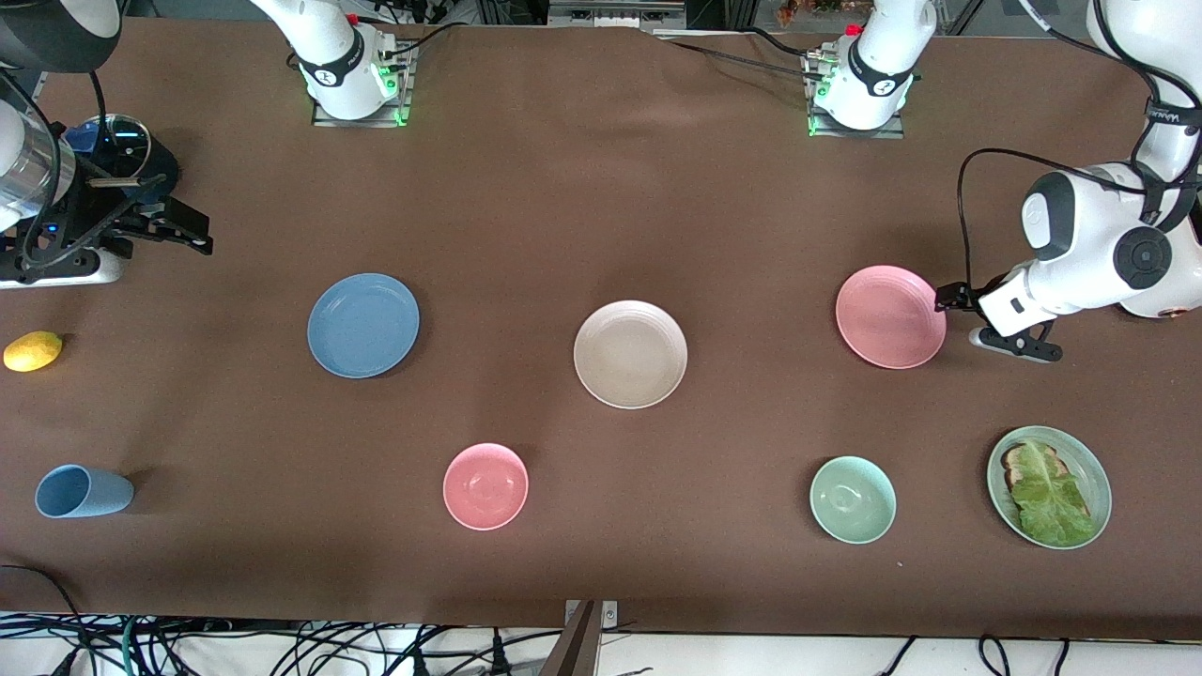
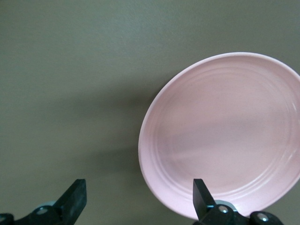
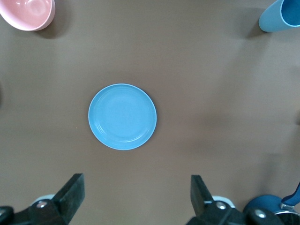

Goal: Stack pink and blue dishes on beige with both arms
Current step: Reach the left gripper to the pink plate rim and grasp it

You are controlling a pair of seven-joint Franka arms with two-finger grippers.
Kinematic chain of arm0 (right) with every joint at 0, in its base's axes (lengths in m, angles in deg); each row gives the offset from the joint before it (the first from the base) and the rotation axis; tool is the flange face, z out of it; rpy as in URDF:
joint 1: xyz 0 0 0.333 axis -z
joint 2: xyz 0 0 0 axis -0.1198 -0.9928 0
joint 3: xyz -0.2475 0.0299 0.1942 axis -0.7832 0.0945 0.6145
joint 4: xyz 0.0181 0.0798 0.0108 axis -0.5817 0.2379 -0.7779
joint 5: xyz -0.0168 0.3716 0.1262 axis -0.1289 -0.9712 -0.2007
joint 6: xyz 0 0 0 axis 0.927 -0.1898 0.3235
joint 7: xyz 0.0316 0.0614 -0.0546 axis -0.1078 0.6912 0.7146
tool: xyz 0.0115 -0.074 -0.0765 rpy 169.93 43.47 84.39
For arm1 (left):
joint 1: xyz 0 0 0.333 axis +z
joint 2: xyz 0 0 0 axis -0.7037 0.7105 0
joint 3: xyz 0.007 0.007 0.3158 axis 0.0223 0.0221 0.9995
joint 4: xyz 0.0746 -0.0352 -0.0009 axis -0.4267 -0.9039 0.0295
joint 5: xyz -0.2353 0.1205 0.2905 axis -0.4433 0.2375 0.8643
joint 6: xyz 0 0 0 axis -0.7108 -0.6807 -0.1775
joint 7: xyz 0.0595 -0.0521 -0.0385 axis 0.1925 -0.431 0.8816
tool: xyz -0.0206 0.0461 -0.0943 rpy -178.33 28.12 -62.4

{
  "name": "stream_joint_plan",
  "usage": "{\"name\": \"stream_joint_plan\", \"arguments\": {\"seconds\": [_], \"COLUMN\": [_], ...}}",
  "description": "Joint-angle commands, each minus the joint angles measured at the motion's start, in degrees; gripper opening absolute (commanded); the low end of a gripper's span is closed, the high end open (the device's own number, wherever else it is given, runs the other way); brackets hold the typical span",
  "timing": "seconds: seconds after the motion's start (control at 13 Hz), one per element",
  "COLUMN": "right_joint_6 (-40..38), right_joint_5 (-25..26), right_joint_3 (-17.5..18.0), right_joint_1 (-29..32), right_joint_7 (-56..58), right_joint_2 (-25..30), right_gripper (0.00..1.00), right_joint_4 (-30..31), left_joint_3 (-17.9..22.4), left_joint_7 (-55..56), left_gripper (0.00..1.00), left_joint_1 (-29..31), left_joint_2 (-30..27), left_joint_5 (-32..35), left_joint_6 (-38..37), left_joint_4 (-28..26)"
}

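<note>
The pink plate is to be stacked on the beige one. My left gripper will pick it up next by its rim (image 1: 939, 310) (image 2: 180, 206) for that.
The beige plate (image 1: 630, 354) lies mid-table. The dusty blue plate (image 1: 363, 325) (image 3: 122, 116) lies toward the right arm's end. The pale pink plate (image 1: 890, 316) (image 2: 225, 136) lies toward the left arm's end. My left gripper (image 1: 977, 322) (image 2: 138, 197) is low and open at the pink plate's outer edge; the rim's near part sits between its fingers and one fingertip (image 2: 201, 192) overlaps the rim. My right gripper (image 1: 183, 233) (image 3: 136, 194) hangs open and empty, high over the table, off to the side of the blue plate toward the right arm's end.
A pink bowl (image 1: 485, 485), a green bowl (image 1: 853, 499) and a green plate with toast and lettuce (image 1: 1049, 486) stand nearer the front camera. A blue cup (image 1: 83, 491), a lemon (image 1: 33, 351) and a dark lidded pot (image 1: 117, 145) are at the right arm's end.
</note>
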Motion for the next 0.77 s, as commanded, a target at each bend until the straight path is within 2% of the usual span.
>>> {"name": "stream_joint_plan", "arguments": {"seconds": [0.0, 0.23, 0.31, 0.38, 0.54, 0.61, 0.69], "right_joint_6": [-0.9, -0.9, -0.9, -0.9, -0.9, -0.9, -0.9], "right_joint_5": [-0.2, -0.2, -0.2, -0.2, -0.2, -0.2, -0.3], "right_joint_3": [0.5, 0.5, 0.5, 0.5, 0.5, 0.5, 0.5], "right_joint_1": [0.4, 0.4, 0.4, 0.4, 0.4, 0.4, 0.4], "right_joint_7": [-0.5, -0.5, -0.5, -0.5, -0.5, -0.5, -0.5], "right_joint_2": [-0.1, -0.1, -0.1, -0.1, -0.1, -0.1, -0.1], "right_gripper": [1.0, 1.0, 1.0, 1.0, 1.0, 1.0, 1.0], "right_joint_4": [-0.9, -0.9, -0.9, -0.9, -0.9, -0.9, -0.9], "left_joint_3": [-0.1, -0.1, -0.1, -0.1, -0.2, -0.1, -0.1], "left_joint_7": [-0.9, -1.0, -1.0, -0.2, 0.1, 0.1, 0.1], "left_gripper": [1.0, 1.0, 0.94, 0.68, 0.39, 0.27, 0.23], "left_joint_1": [0.2, 0.7, 0.7, 0.7, 0.6, 0.5, 0.3], "left_joint_2": [3.2, 4.8, 4.7, 4.7, 4.8, 4.9, 4.9], "left_joint_5": [1.1, 1.1, 1.1, 1.1, 1.1, 1.1, 1.1], "left_joint_6": [3.7, 4.7, 4.7, 4.7, 4.7, 4.7, 4.8], "left_joint_4": [0.0, 0.0, 0.0, -0.1, -0.1, -0.1, -0.1]}}
